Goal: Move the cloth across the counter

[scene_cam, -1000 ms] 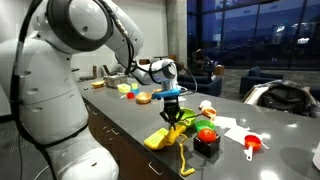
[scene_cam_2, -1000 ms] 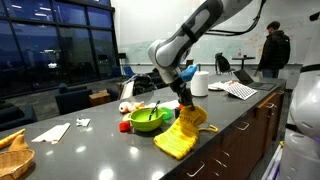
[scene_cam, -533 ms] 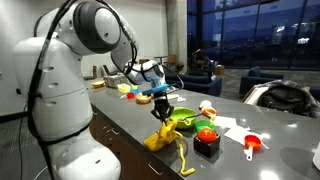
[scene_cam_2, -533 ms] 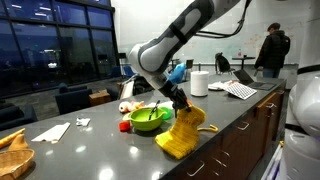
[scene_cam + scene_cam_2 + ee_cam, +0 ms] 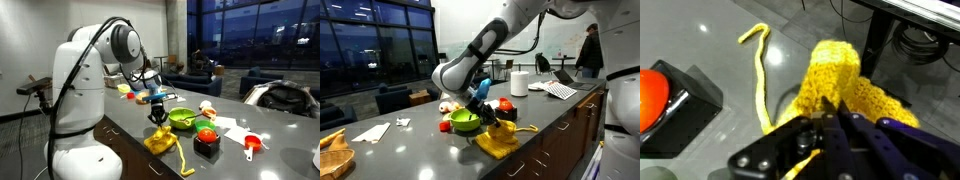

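The cloth has its own fabric [image 5: 835, 80] bunched below, so the cloth's top would slump short onto that fabric if I opened now. My gripper needs to keep hold of the cloth.
The yellow cloth [image 5: 161, 140] lies near the front edge of the grey counter [image 5: 130, 115], partly lifted at one end. Its thin strip [image 5: 181, 157] trails along the counter. In an exterior view the cloth [image 5: 505, 138] sits beside the green bowl [image 5: 465, 121]. My gripper [image 5: 157, 117] is tilted and is shut on the cloth's top. In the wrist view the fingers [image 5: 822, 122] pinch the knitted yellow fabric [image 5: 835, 80], and the strip [image 5: 758, 70] curls away on the counter.
A black block with a red button [image 5: 206, 139] stands next to the cloth. It also shows in the wrist view [image 5: 665, 95]. White paper sheets [image 5: 236, 128], an orange scoop [image 5: 252, 145] and a paper roll [image 5: 520, 83] lie further along. The counter edge [image 5: 535, 142] is close.
My gripper has lowered the cloth's lifted end toward the rest of the cloth. The cloth now lies more bunched and the arm is stretched further out.
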